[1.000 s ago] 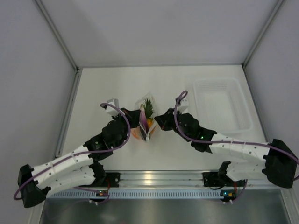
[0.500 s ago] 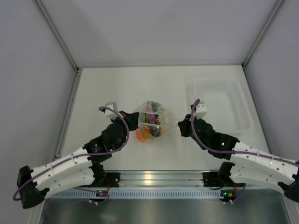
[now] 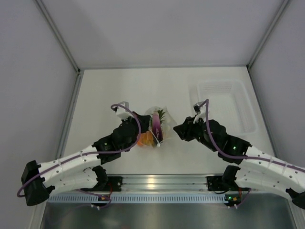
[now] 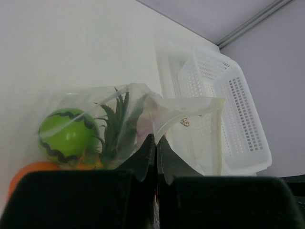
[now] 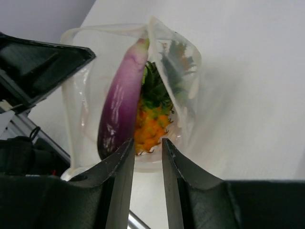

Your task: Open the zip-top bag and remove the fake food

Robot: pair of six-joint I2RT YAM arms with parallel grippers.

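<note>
The right gripper grabs the purple eggplant across its thick body, toward the dark end (image 3: 156, 124) (image 5: 116, 118) next, to take it out of the bag.
The zip-top bag (image 3: 165, 126) stands on the table between my grippers, its mouth open. Inside it I see the purple eggplant (image 5: 121, 100), the orange pineapple (image 5: 153, 125) with green leaves, the green ball with black marks (image 4: 66, 136) and the small orange (image 4: 29, 171). My left gripper (image 4: 156, 139) is shut on the bag's rim (image 4: 190, 109); in the top view it (image 3: 145, 119) sits at the bag's left side. My right gripper (image 5: 145, 142) is open with a narrow gap, just short of the bag's near wall (image 5: 78, 100), at its right side in the top view (image 3: 175, 132).
A rigid white perforated tray (image 3: 224, 106) stands at the back right, also behind the bag in the left wrist view (image 4: 238, 114). Grey walls enclose the table. A metal rail (image 3: 157, 181) runs along the near edge.
Half a second ago the bag was stretched wide between both grippers. Now it has narrowed, the right gripper has let go and sits close to it, and the left arm has moved right.
</note>
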